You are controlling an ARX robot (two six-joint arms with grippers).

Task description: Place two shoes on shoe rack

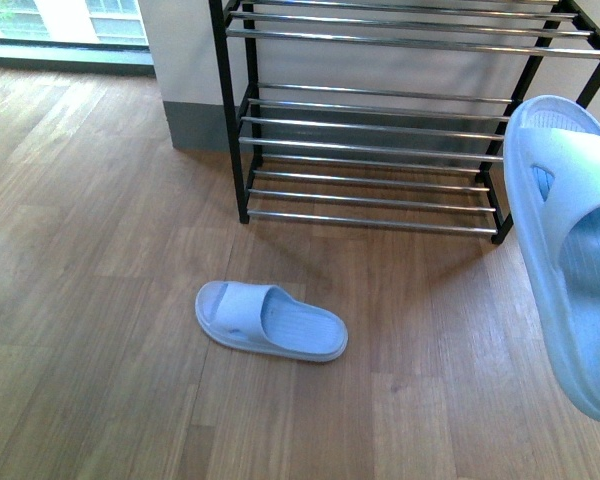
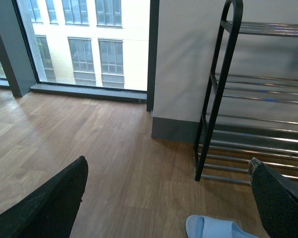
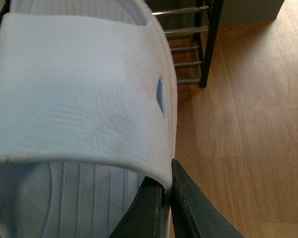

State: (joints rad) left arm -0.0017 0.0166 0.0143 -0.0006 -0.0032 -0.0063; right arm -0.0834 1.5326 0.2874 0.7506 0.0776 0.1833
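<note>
My left gripper picks up the slide on the floor by its strap edge next. The strap arches open above the sole, which is flat against the floor.
One pale blue slide lies flat on the wood floor in front of the shoe rack. A second pale blue slide hangs in the air at the right edge of the front view, beside the rack's right end. My right gripper is shut on that slide's side edge, which fills most of the right wrist view. My left gripper is open and empty above the floor; the floor slide's toe and the rack's left upright show past it.
A grey-based white wall stands behind the rack. A window with a dark sill runs along the far left. Wood floor spreads left of the floor slide.
</note>
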